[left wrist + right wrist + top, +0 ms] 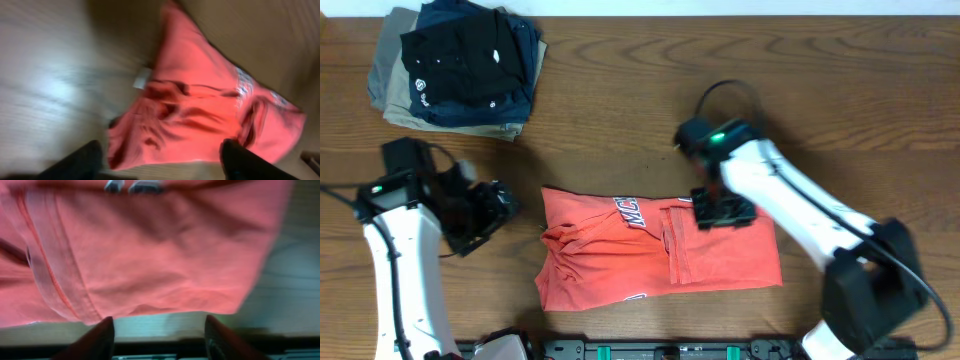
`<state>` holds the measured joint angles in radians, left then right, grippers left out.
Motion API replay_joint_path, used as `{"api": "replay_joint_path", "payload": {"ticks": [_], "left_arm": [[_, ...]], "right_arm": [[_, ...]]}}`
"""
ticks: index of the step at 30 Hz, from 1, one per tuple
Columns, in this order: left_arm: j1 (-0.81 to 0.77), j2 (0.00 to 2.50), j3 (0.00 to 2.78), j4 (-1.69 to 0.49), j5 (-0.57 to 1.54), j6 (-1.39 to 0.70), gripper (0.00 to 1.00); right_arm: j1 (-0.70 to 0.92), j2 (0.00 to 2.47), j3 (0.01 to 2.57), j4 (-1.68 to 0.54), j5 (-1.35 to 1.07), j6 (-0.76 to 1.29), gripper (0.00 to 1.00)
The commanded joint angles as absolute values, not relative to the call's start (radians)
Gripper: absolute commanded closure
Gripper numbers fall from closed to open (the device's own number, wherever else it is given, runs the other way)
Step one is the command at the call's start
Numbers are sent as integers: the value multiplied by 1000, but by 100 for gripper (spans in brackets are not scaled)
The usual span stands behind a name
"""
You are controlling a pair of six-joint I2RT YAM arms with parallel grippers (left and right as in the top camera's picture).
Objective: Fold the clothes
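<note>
My right gripper is to pick up the T-shirt next by its outer corner, farthest from my left gripper, to straighten that edge of the T-shirt for folding.
The clothes, a coral-red T-shirt, lie folded into a rough rectangle on the wooden table, with white lettering showing near the top edge. My left gripper sits just left of the shirt, apart from it. In the left wrist view the blurred shirt lies ahead of my open left gripper, which holds nothing. My right gripper hovers over the shirt's upper right part. In the right wrist view the shirt fills the frame, and my right gripper is open with only bare table between its fingers.
A stack of folded black and navy garments on a khaki one lies at the back left corner. A black rail runs along the table's front edge, just below the shirt.
</note>
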<state>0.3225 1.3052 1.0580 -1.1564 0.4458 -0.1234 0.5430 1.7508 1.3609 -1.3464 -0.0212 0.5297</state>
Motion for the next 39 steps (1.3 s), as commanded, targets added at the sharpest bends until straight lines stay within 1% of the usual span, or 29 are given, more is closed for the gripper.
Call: {"api": "replay_joint_path", "payload": {"ticks": [1, 2, 3, 5, 6, 7, 11, 14, 18, 19, 20, 21, 27, 30, 33, 36, 39], "left_arm": [[193, 1300, 1049, -1165, 547, -34, 46], [149, 1300, 1049, -1163, 547, -34, 54], [101, 1300, 1049, -1162, 547, -34, 61], [-7, 1300, 1049, -1161, 547, -38, 63], [-66, 1300, 1049, -1161, 547, -41, 64], [-117, 1300, 1049, -1158, 547, -52, 64], [-331, 1309, 1049, -1096, 546, -199, 69], [-477, 1336, 1049, -999, 546, -307, 74], [-601, 1406, 1049, -870, 521, -416, 81], [-623, 1431, 1049, -842, 509, -438, 81], [-644, 1463, 1049, -813, 497, -460, 90], [-658, 1494, 1049, -788, 496, -471, 94], [-692, 1697, 1049, -638, 497, -473, 94], [-692, 1753, 1049, -594, 497, -473, 94], [-691, 1806, 1049, -576, 497, -473, 94], [-691, 1843, 1049, -578, 497, -473, 94], [-691, 1862, 1049, -582, 496, -478, 94]], "right_arm": [[472, 1701, 1379, -1358, 25, 491, 42], [453, 1700, 1379, -1367, 28, 484, 51], [438, 1700, 1377, -1372, 29, 474, 66], [411, 1700, 1363, -1373, 30, 462, 86], [403, 1700, 1355, -1374, 30, 463, 94], [395, 1700, 1346, -1374, 30, 462, 98], [363, 1700, 1296, -1372, 30, 463, 98], [337, 1700, 1236, -1337, 29, 463, 99], [305, 1700, 1150, -1277, 18, 464, 98], [293, 1700, 1128, -1265, 18, 466, 99], [279, 1700, 1107, -1254, 19, 466, 99], [266, 1700, 1091, -1246, 19, 466, 99], [184, 1700, 1010, -1170, 1, 461, 99], [168, 1700, 990, -1136, -8, 446, 99], [151, 1700, 952, -1075, -12, 440, 97], [137, 1700, 901, -990, -68, 437, 98], [136, 1700, 852, -910, -110, 421, 97]]}}
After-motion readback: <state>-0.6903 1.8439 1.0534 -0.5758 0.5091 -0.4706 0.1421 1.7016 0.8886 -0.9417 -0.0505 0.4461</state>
